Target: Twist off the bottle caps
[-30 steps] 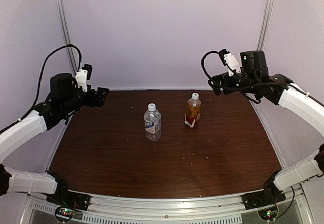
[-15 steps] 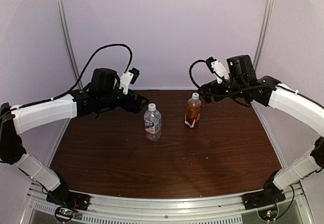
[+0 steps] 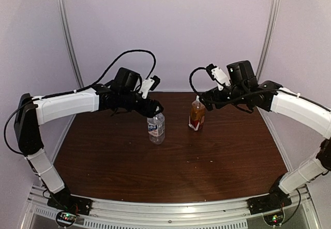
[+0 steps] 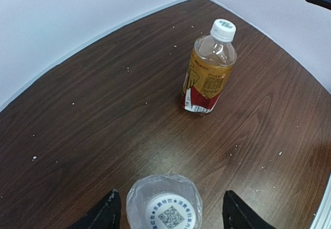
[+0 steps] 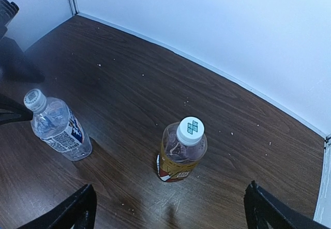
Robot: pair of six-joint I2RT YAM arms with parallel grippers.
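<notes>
The clear bottle would stay standing on the tabletop if the robot lifted its left gripper now, because the fingers are wide apart beside the cap (image 4: 171, 214).
The clear bottle (image 3: 156, 129) with a white-blue label stands mid-table. The amber bottle (image 3: 196, 117) with a red-white label stands to its right. Each carries its white cap. My left gripper (image 3: 154, 108) is open directly above the clear bottle. In the left wrist view its fingers (image 4: 105, 214) stand wide on either side of that bottle's cap (image 4: 171, 213), without touching it. My right gripper (image 3: 205, 100) is open, just above and right of the amber bottle's cap (image 3: 197, 100). In the right wrist view that cap (image 5: 190, 130) lies between and ahead of the fingers (image 5: 78, 208).
The dark wooden table (image 3: 170, 167) carries only the two bottles and small crumbs. White walls and a metal post (image 3: 68, 32) close the back and sides. The other bottle shows in each wrist view: amber (image 4: 208, 79), clear (image 5: 59, 129).
The left arm has swung from the far left in over the clear bottle. The right arm has moved left and down towards the amber bottle. The bottles have not moved.
</notes>
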